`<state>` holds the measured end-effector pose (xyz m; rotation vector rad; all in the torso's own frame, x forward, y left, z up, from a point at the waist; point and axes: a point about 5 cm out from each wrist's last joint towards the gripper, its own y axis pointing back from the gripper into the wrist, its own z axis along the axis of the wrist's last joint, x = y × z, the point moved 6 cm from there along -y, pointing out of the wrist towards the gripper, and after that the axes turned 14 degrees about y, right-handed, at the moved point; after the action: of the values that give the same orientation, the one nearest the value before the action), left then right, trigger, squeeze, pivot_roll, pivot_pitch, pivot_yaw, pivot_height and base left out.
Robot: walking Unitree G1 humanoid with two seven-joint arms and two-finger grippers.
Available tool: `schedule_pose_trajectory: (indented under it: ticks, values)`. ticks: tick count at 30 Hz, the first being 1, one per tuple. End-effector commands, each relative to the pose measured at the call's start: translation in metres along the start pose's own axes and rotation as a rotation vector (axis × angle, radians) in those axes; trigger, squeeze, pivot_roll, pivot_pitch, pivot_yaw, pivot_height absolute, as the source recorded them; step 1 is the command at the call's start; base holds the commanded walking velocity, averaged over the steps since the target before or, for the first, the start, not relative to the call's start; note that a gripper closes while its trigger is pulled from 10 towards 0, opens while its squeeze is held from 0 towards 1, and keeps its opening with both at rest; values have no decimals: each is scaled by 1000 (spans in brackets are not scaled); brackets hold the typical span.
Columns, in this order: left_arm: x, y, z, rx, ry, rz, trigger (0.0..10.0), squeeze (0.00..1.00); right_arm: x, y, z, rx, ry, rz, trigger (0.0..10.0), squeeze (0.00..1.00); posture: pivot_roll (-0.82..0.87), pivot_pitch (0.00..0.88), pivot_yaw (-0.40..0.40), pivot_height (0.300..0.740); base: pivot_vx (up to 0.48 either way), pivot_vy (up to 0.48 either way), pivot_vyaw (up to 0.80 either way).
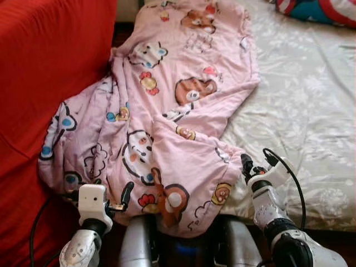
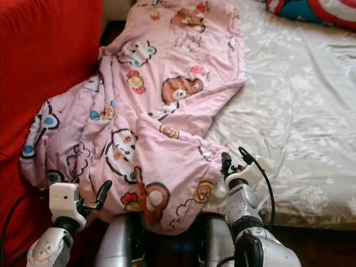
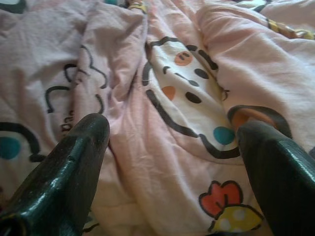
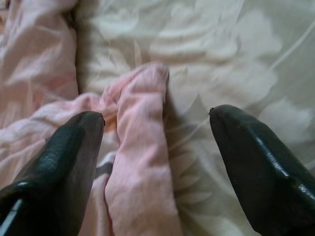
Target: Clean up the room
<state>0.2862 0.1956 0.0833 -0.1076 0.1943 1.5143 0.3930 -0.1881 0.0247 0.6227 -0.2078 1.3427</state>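
Observation:
The printed cloth [image 1: 186,175] beside the blanket's fold lies loose across the bed, so the robot's right gripper will next grab the blanket by the raised fold at its near edge [image 1: 236,160].
A pink blanket [image 1: 167,111] printed with cartoon animals lies crumpled across the left part of a bed, with its near end hanging over the front edge. My left gripper [image 1: 100,190] is open at the blanket's near left edge, fingers [image 3: 74,167] spread over the printed cloth [image 3: 187,98] with nothing held. My right gripper [image 1: 258,162] is open at the blanket's near right corner. In the right wrist view its fingers [image 4: 64,157] stand either side of a pink fold [image 4: 142,147] lying on the sheet, and I cannot tell whether they touch it.
The bed's beige floral sheet [image 1: 300,111] lies bare to the right of the blanket. A red cloth-covered piece of furniture [image 1: 39,67] rises at the left, against the blanket. A red, blue and white pillow [image 1: 322,11] lies at the far right corner.

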Motion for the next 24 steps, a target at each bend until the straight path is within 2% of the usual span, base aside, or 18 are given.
schedule_pose_trajectory:
  ticks: [1, 5, 10, 18, 24]
  values:
    - [6, 6, 0, 17, -10, 16, 10000, 0, 0, 3, -13, 37, -64, -2, 10000, 0, 162, 335, 46, 604, 0, 0, 0]
    - [2, 0, 17, -22, -10, 8, 10000, 0, 1, 3, -15, 46, -83, -2, 10000, 0, 171, 341, 48, 604, 0, 0, 0]
    - [-2, -3, 24, -31, -8, -1, 10000, 0, 2, 3, -18, 60, -108, 3, 10000, 0, 174, 342, 49, 604, 0, 0, 0]
    - [-2, 0, 23, -15, -8, 3, 10000, 0, 14, 4, -27, 96, -101, 50, 10000, 0, 174, 342, 49, 604, 0, 0, 0]
    - [-8, 1, 22, -3, -12, -18, 10000, 0, 26, 3, -26, 94, -104, 120, 10000, 0, 191, 344, 51, 604, 0, 0, 0]
